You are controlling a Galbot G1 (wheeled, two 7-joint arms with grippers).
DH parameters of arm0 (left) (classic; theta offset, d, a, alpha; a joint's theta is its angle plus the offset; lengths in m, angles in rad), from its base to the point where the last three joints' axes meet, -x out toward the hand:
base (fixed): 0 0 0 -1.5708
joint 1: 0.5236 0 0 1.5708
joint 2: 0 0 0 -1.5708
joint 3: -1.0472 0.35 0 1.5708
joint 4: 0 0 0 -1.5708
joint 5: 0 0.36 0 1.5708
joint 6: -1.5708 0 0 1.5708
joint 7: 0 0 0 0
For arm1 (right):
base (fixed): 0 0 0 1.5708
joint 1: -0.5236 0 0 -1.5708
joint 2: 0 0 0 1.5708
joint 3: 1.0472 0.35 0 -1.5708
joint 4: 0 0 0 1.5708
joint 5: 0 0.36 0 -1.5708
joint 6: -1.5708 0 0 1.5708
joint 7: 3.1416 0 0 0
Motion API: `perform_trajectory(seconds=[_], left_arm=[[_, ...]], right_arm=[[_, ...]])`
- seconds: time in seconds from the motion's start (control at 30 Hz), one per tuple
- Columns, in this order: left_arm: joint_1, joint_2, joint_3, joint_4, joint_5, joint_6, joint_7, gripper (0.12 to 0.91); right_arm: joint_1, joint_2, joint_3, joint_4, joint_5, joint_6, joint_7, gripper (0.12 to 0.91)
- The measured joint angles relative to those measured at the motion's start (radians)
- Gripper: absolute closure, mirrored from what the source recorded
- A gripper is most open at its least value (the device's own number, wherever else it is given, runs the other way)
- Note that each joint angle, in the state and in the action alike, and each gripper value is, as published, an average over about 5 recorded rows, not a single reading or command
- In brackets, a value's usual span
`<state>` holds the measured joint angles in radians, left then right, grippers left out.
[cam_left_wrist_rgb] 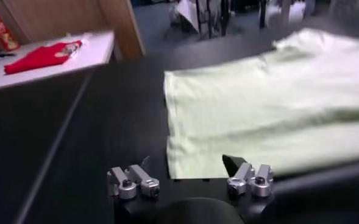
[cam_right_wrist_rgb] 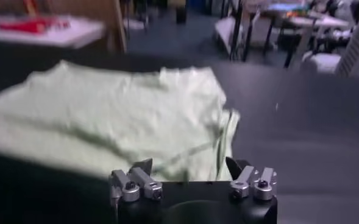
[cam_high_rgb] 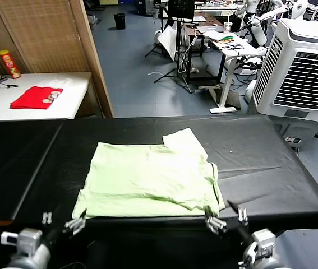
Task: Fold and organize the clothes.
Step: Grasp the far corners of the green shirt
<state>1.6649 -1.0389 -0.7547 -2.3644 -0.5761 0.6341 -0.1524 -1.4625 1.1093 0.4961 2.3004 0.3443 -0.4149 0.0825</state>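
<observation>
The light-green T-shirt needs to be grabbed next by its protruding sleeve (cam_high_rgb: 187, 141) (cam_right_wrist_rgb: 193, 81) with my right gripper, so its far side can be folded toward me.
The clothes are one pale light-green T-shirt (cam_high_rgb: 147, 179), lying folded and flat on the black table (cam_high_rgb: 259, 162), with one sleeve sticking out toward the far right. Its near hem runs along the table's front edge. My left gripper (cam_high_rgb: 61, 220) hovers just in front of the shirt's near left corner, open and empty. In the left wrist view the T-shirt (cam_left_wrist_rgb: 264, 103) lies just beyond the left gripper (cam_left_wrist_rgb: 187, 163). My right gripper (cam_high_rgb: 228, 218) sits at the near right corner, also open and empty. The right wrist view shows the T-shirt (cam_right_wrist_rgb: 106, 115) beyond the right gripper (cam_right_wrist_rgb: 188, 164).
A bright red cloth (cam_high_rgb: 35, 96) and a red can (cam_high_rgb: 8, 63) rest on a white table (cam_high_rgb: 74, 109) at the far left. A wooden screen (cam_high_rgb: 52, 33) stands behind it. A white air cooler (cam_high_rgb: 304, 73) stands at the far right, past the black table.
</observation>
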Motion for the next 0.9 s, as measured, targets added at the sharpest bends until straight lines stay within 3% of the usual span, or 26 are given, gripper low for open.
perform_trajectory(seconds=[0.17,0.27,0.6,0.9], left_arm=[[-0.247,0.061,0.065,0.127,-0.091,-0.033,-0.006,0.232],[-0.390,0.076,0.118,0.230,-0.109,-0.054,-0.007,0.232],[-0.785,0.052,0.330,0.602,-0.154,-0.028,-0.009,0.232],[-0.928,0.024,0.421,0.854,-0.163,0.038,0.017,0.232]], right_arm=[[0.273,0.009,-0.077,-0.213,0.002,0.107,-0.002,0.227],[0.429,0.025,-0.128,-0.361,0.004,0.116,-0.002,0.227],[0.848,0.131,-0.273,-0.855,0.042,-0.036,0.010,0.227],[1.039,0.207,-0.351,-1.141,0.075,-0.150,-0.019,0.227]])
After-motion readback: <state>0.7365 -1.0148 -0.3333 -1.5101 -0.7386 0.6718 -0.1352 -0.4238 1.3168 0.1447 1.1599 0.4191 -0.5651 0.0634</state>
